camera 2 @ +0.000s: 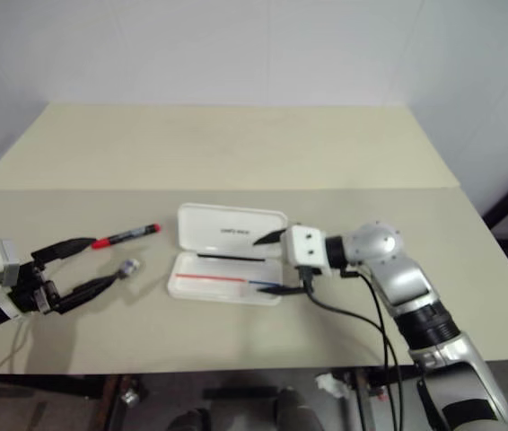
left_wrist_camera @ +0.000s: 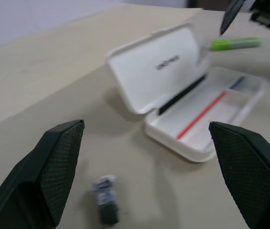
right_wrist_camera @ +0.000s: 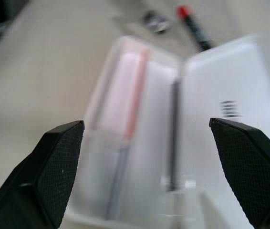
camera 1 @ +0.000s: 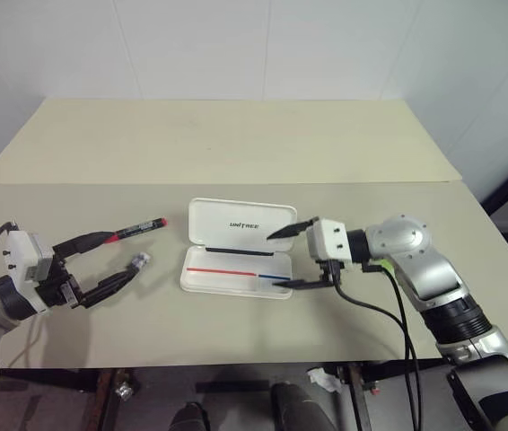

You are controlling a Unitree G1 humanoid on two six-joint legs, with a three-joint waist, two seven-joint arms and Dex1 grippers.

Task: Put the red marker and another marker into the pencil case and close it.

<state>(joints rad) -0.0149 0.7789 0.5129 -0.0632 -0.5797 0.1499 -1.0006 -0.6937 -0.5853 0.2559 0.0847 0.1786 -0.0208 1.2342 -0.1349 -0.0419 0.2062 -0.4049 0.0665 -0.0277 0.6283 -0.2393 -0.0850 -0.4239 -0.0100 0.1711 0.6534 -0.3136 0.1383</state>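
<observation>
Next, my left gripper grabs the marker by its red cap (camera 1: 111,239) to put the red marker into the pencil case.
The pencil case (camera 1: 223,223) lies open at the table's middle, its white lid folded back and a red and blue stripe in its tray. The red marker (camera 1: 139,228) rests on the table left of the lid. My left gripper (camera 1: 123,257) is open and empty just short of it, with a small grey cap (camera 1: 137,261) between its fingertips' reach. My right gripper (camera 1: 272,260) is open and empty, hovering over the case's right end. Another marker (left_wrist_camera: 235,44), lime green, lies on the table beyond the case's right end, under my right arm.
The table (camera 1: 236,144) is two beige tops joined by a seam behind the case. Its far half is bare up to a white wall. Black cables hang off my right arm over the front edge (camera 1: 389,323).
</observation>
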